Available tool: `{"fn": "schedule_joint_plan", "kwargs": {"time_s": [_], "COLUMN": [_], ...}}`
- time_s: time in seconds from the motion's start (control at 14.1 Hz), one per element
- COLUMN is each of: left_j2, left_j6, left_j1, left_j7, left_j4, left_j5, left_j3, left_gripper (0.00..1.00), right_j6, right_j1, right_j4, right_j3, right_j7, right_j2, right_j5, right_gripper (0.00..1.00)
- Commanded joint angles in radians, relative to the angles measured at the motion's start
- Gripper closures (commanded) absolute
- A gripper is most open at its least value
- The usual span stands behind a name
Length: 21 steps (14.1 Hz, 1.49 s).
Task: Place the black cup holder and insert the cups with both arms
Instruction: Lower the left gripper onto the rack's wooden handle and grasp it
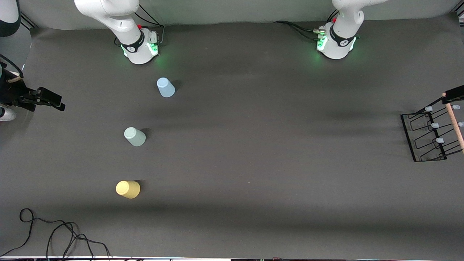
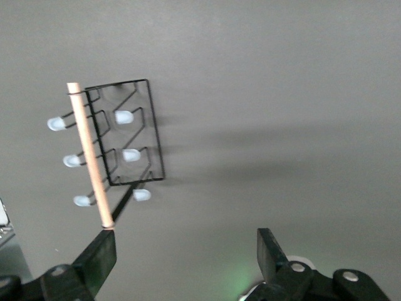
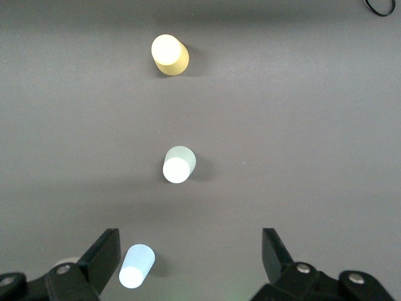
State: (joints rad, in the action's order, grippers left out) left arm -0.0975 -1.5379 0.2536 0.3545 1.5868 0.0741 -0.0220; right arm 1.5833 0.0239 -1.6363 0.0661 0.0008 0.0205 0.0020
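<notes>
The left gripper should next grab the black cup holder by its wooden rod [image 1: 454,123] [image 2: 91,157], so its pale-tipped pegs stay free for the cups.
The black cup holder [image 1: 455,125] stands at the left arm's end of the table, its wooden rod on top and its pale-tipped pegs bare; it also shows in the left wrist view [image 2: 91,157]. My left gripper [image 2: 188,251] is open and empty, up in the air beside the holder; part of it shows in the front view [image 1: 455,95]. The blue cup [image 1: 166,87], green cup [image 1: 135,136] and yellow cup [image 1: 128,189] stand mouth-down in a row toward the right arm's end. My right gripper [image 3: 191,251] is open and empty, high over them [image 1: 54,103]. The right wrist view shows the blue cup [image 3: 136,266], green cup [image 3: 178,164] and yellow cup [image 3: 169,54].
A loose black cable [image 1: 54,232] lies at the table's corner nearest the front camera, at the right arm's end. The two arm bases [image 1: 139,49] [image 1: 337,45] stand along the edge farthest from the front camera. The holder is close to the table's end edge.
</notes>
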Motion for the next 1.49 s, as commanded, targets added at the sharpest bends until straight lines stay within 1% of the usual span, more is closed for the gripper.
{"fn": "schedule_joint_plan", "kwargs": {"time_s": [0.0, 0.21, 0.43, 0.57, 0.92, 0.99, 1.06, 1.14, 1.21, 1.28, 1.35, 1.42], "left_j2": [-0.057, -0.132, -0.232, -0.281, -0.333, -0.341, -0.343, -0.344, -0.344, -0.343, -0.343, -0.343], "left_j6": [-0.048, -0.138, -0.235, -0.306, -0.441, -0.467, -0.487, -0.491, -0.484, -0.475, -0.47, -0.47], "left_j1": [0.084, 0.182, 0.228, 0.248, 0.263, 0.265, 0.271, 0.271, 0.271, 0.273, 0.268, 0.268], "left_j7": [0.16, 0.273, 0.291, 0.291, 0.293, 0.293, 0.291, 0.29, 0.288, 0.287, 0.284, 0.284], "left_j4": [-0.019, -0.013, -0.004, 0.015, 0.082, 0.096, 0.107, 0.113, 0.113, 0.113, 0.113, 0.113], "left_j5": [0.015, 0.015, 0.015, 0.015, 0.012, 0.006, 0.003, 0.0, -0.003, -0.007, -0.014, -0.026], "left_j3": [0.008, 0.01, 0.01, 0.01, 0.01, 0.01, 0.01, 0.01, 0.01, 0.011, 0.011, 0.011], "left_gripper": [0.0, 0.0, 0.01, 0.01, 0.01, 0.02, 0.07, 0.18, 0.45, 0.79, 1.0, 1.0], "right_j6": [-0.009, -0.009, -0.011, -0.017, -0.019, -0.019, -0.019, -0.019, -0.019, -0.019, -0.019, -0.019], "right_j1": [0.007, 0.007, 0.007, 0.005, 0.005, 0.005, 0.005, 0.005, 0.005, 0.004, 0.004, 0.004], "right_j4": [-0.007, -0.008, -0.008, -0.008, -0.008, -0.008, -0.008, -0.008, -0.008, -0.008, -0.01, -0.008], "right_j3": [0.004, 0.004, 0.004, 0.004, 0.006, 0.008, 0.008, 0.008, 0.008, 0.008, 0.009, 0.009], "right_j7": [-0.018, -0.018, -0.018, -0.018, -0.018, -0.018, -0.018, -0.018, -0.018, -0.019, -0.018, -0.018], "right_j2": [0.009, 0.009, 0.01, 0.01, 0.007, 0.007, 0.006, 0.006, 0.006, 0.006, 0.006, 0.004], "right_j5": [-0.007, -0.007, -0.007, -0.007, -0.007, -0.007, -0.007, -0.007, -0.007, -0.007, -0.007, -0.007], "right_gripper": [0.0, 0.0, 0.0, 0.0, 0.0, 0.0, 0.0, 0.0, 0.0, 0.0, 0.0, 0.0]}}
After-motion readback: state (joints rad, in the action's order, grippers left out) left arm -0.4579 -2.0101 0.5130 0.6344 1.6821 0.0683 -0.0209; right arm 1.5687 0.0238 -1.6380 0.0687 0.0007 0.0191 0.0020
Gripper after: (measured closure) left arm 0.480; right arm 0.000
